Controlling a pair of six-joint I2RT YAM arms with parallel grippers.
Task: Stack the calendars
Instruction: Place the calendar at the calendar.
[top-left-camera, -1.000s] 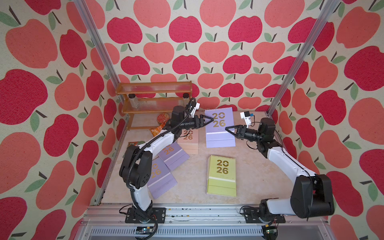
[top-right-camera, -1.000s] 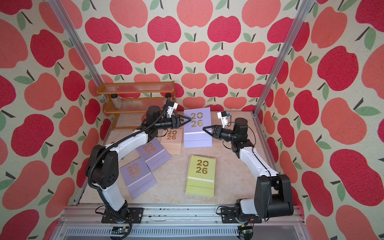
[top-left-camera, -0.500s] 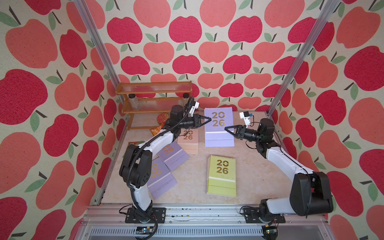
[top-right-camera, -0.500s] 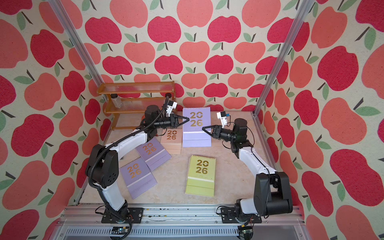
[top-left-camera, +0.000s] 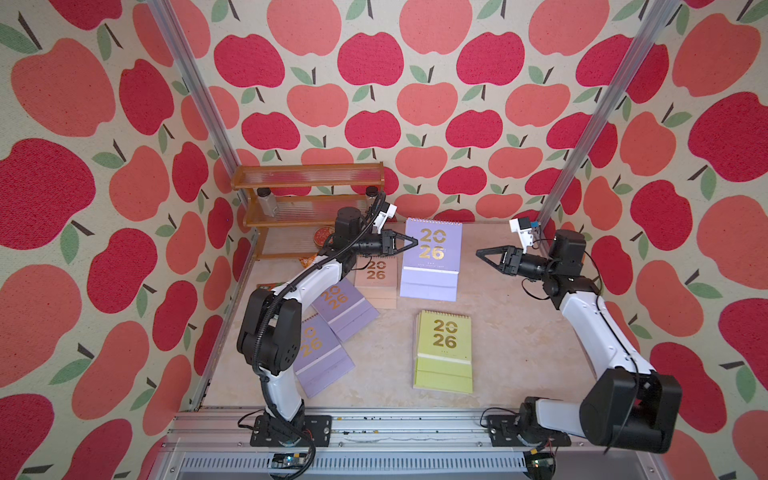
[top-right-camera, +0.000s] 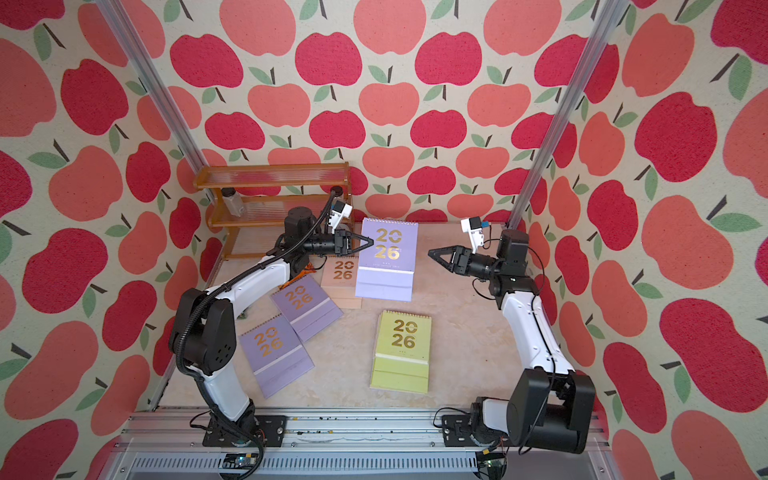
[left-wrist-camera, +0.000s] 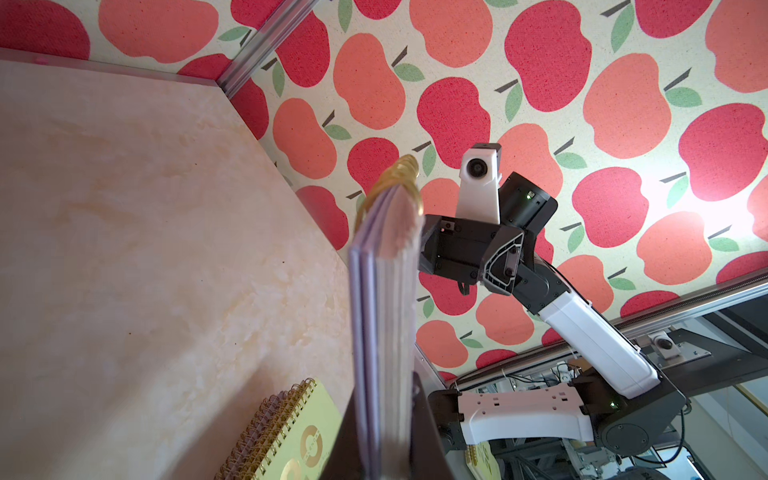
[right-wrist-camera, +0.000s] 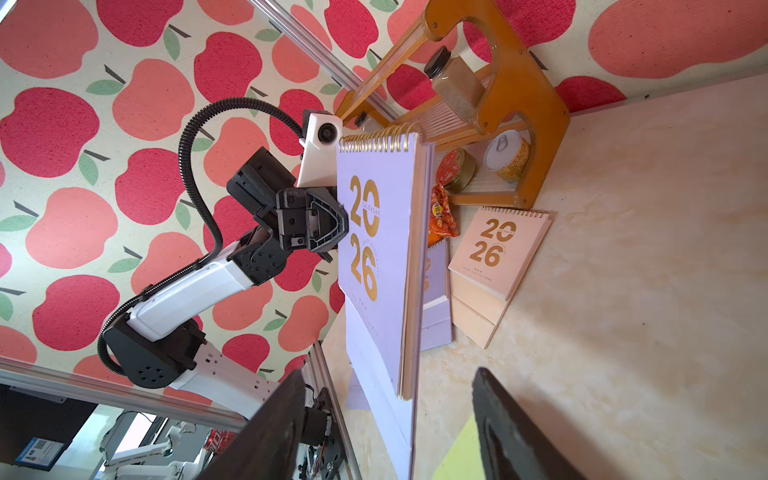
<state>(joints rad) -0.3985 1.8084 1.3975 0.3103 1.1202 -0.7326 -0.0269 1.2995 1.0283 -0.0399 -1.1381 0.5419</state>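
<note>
I need to grab the hanging lilac calendar next with my right gripper, by its free side edge opposite my left gripper. Then I can stack it cover-up.
A lilac calendar (top-left-camera: 432, 262) (top-right-camera: 388, 257) hangs tilted above the table, its spiral edge toward the back wall. My left gripper (top-left-camera: 415, 241) (top-right-camera: 371, 241) is shut on its left edge; in the left wrist view the calendar (left-wrist-camera: 384, 311) stands edge-on in the left gripper (left-wrist-camera: 384, 415). My right gripper (top-left-camera: 478, 252) (top-right-camera: 430, 252) hovers open to the calendar's right, apart from it. On the table lie a pink calendar (top-left-camera: 376, 274), two lilac calendars (top-left-camera: 343, 305) (top-left-camera: 320, 353) and a yellow-green calendar (top-left-camera: 444, 349). The right wrist view faces the held calendar (right-wrist-camera: 378, 249) past the open right gripper (right-wrist-camera: 388, 374).
A wooden shelf (top-left-camera: 307, 183) (right-wrist-camera: 523, 104) stands at the back left with a jar (top-left-camera: 266, 203) and tins (right-wrist-camera: 509, 156) on it. An orange snack packet (right-wrist-camera: 442, 216) lies in front of it. Apple-patterned walls close in three sides.
My left gripper shut on the lilac calendar's left edge. My right gripper then opened, let go of the right edge and drew back to the right.
</note>
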